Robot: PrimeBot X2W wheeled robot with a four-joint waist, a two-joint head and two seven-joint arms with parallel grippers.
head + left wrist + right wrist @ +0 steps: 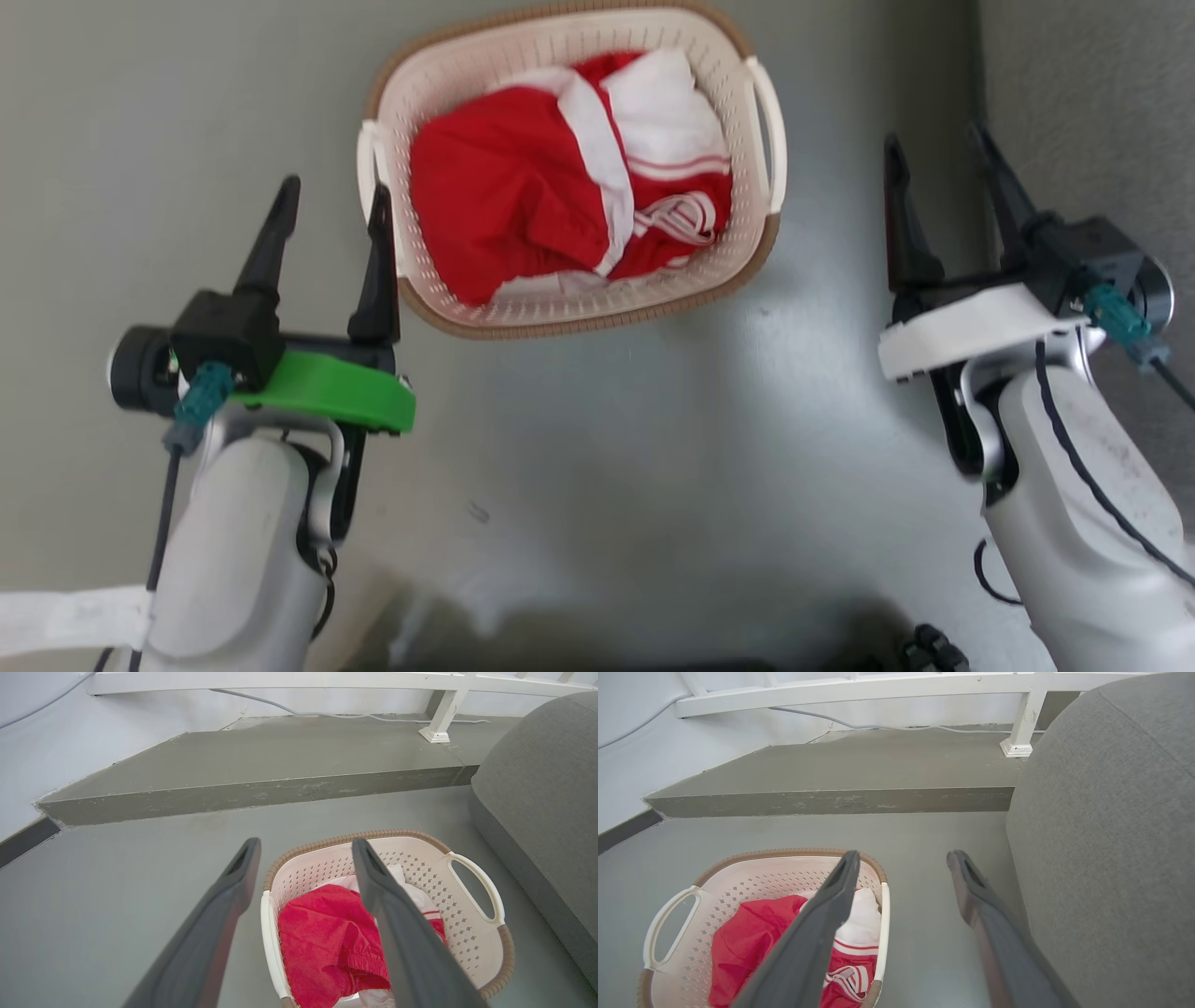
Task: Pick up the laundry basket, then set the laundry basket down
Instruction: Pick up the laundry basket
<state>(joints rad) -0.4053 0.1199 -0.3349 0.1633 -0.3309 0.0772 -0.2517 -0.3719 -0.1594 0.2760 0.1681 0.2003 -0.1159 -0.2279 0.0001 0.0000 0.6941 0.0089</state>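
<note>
My right gripper grabs the laundry basket's white sofa-side handle next, to keep the load level, since loose clothes lie in the open basket.
The laundry basket stands on the grey floor at the top centre of the head view, cream-white and perforated with a brown rim and white side handles, holding red and white clothes. My left gripper is open just left of the basket, its inner finger close by the left handle. My right gripper is open and apart from the basket, off its right side. The left wrist view has the basket under my open left gripper. The right wrist view has the basket at lower left of my open right gripper.
A grey upholstered sofa rises close beside the right gripper. A raised concrete step crosses the floor beyond the basket, with a white railing and a cable along the wall. Bare grey floor lies between the arms.
</note>
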